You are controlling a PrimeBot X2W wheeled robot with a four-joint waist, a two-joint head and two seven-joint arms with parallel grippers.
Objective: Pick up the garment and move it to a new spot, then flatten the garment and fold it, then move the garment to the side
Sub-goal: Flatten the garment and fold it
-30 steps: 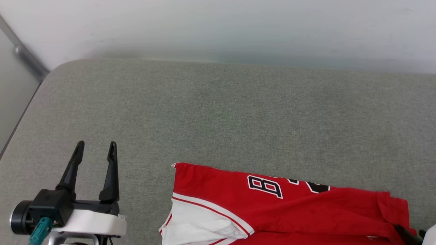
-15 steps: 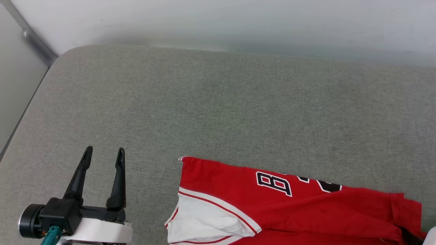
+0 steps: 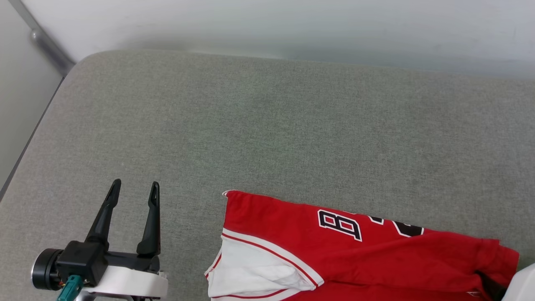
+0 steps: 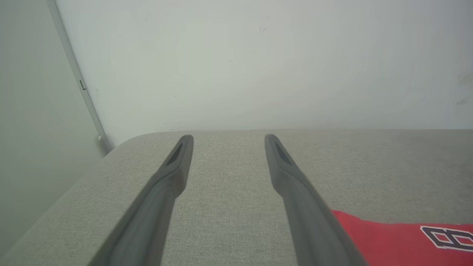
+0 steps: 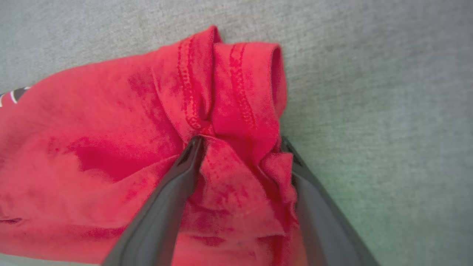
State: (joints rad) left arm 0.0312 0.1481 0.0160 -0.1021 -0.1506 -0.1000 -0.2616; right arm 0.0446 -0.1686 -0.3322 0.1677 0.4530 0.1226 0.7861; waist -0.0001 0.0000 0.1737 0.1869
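The red hem sticks up in a bunched fold [image 3: 489,273], and the rest of the garment [image 3: 371,251] lies flat. I should grab that fold with my right gripper next.
The garment [image 3: 376,251], a red jersey with a white sleeve and black white-outlined lettering, lies bunched along the near edge of the head view. Its red corner also shows in the left wrist view [image 4: 388,236]. My left gripper [image 3: 136,184] hovers open and empty to the left of the garment, fingers [image 4: 173,173] pointing at the far wall. In the right wrist view my right gripper [image 5: 241,142] stands open with its two fingers either side of a folded red hem [image 5: 229,92], with cloth between them.
The grey padded table [image 3: 267,125] stretches far beyond the garment to a white wall [image 3: 267,25]. Its rounded left corner and edge [image 3: 62,88] drop away beside a metal rail [image 3: 46,46]. A pale part of my right arm [image 3: 520,284] sits at the lower right.
The whole head picture has shifted, so the camera has moved. The garment keeps its shape, and my left gripper stays open beside it.
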